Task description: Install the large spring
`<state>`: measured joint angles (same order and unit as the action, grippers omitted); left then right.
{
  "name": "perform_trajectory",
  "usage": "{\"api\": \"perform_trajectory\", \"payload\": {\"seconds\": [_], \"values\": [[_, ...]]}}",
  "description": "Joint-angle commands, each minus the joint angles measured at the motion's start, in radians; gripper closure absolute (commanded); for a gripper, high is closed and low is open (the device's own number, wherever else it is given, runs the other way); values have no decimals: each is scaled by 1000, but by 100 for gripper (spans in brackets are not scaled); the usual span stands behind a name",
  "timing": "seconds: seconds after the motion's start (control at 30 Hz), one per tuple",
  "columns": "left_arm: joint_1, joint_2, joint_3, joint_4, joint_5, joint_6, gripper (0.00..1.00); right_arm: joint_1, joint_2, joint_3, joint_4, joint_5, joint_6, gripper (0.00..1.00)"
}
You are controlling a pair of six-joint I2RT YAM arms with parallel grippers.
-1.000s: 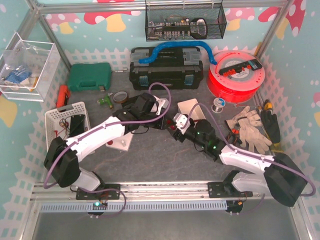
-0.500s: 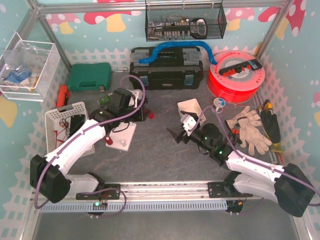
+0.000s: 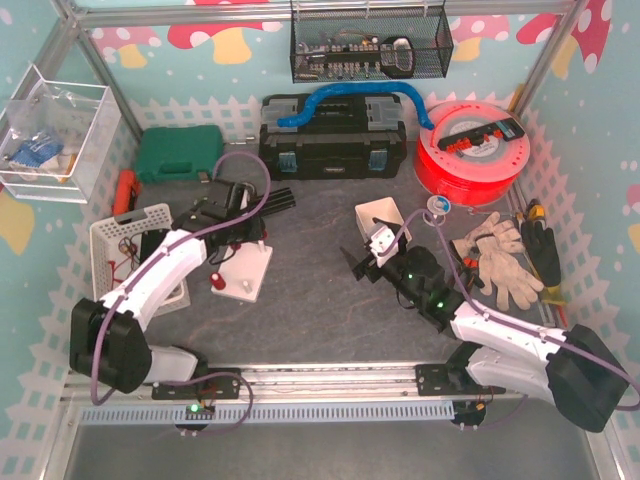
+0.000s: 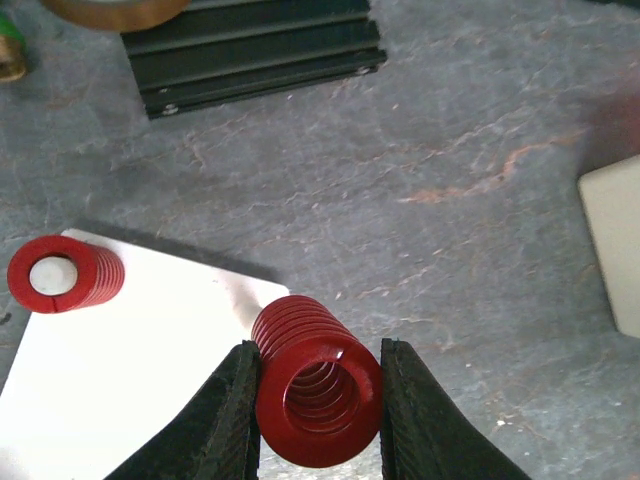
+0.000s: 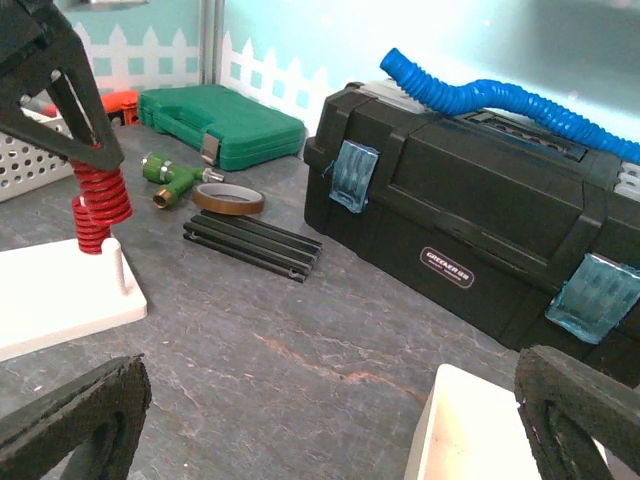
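Note:
It is too early to release: the bare white peg (image 5: pixel 118 265) stands below, outside the large spring's coil. The spring would fall beside the peg if I opened now, so my left gripper should first move about 6 cm down and about 1 cm outward.
The large spring (image 4: pixel 318 395), a fat red coil, is clamped side-on between the black fingers of my left gripper (image 4: pixel 318 370). It hangs just off the corner of the white base plate (image 4: pixel 130 380). A smaller red spring (image 4: pixel 65 273) sits on a peg at the plate's far left. In the right wrist view the held large spring (image 5: pixel 100 190) hovers above that plate (image 5: pixel 50 300), beside a bare white peg (image 5: pixel 118 265). My right gripper (image 5: pixel 330 420) stands wide open over bare grey table, nothing between its fingers. From the top view, the left gripper (image 3: pixel 228 240) is over the plate (image 3: pixel 250 270) and the right gripper (image 3: pixel 352 265) lies to its right.
A black rail (image 4: pixel 250 50) and a tape ring (image 5: pixel 228 198) lie behind the plate. A white bin (image 3: pixel 383 218) stands by the right gripper. A black toolbox (image 3: pixel 332 140), a green case (image 3: pixel 180 152), a red spool (image 3: pixel 472 150), gloves (image 3: pixel 495 255) and a white basket (image 3: pixel 135 240) ring the work area.
My left arm has swung left from the table's middle, carrying the large spring to the white plate. My right gripper has opened wide and drawn back a little.

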<state>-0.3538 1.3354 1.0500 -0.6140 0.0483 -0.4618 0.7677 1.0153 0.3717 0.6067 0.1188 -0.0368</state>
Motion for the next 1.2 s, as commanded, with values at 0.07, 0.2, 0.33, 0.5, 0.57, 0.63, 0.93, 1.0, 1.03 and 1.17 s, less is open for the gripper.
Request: {"api": "perform_trajectory", "payload": {"seconds": [0.07,0.2,0.33,0.5,0.57,0.63,0.93,1.0,1.03,1.17], "values": [[3,37,-16,-4,-35,24,100,1,3,-17,30,41,2,1],[2,45,-18,0,-40,29,100,0,-4,-21,33,41,0,1],[5,55,-13,4,-53,37,100,-1,-13,-25,34,42,-1,1],[6,73,-12,21,-45,45,100,-1,-14,-27,38,50,-4,1],[6,79,-13,30,-42,46,100,-1,-17,-28,38,53,-4,1],[6,88,-15,37,-38,48,100,-1,-21,-29,38,54,-6,1],[6,148,-22,71,-45,65,100,-2,-22,-32,39,56,-11,1],[6,159,-24,76,-48,66,98,-2,-19,-30,38,56,-11,1],[6,165,-26,78,-51,64,96,-2,-17,-30,39,56,-11,1],[7,184,-32,88,-53,63,83,-5,5,-19,25,74,7,1]]}}
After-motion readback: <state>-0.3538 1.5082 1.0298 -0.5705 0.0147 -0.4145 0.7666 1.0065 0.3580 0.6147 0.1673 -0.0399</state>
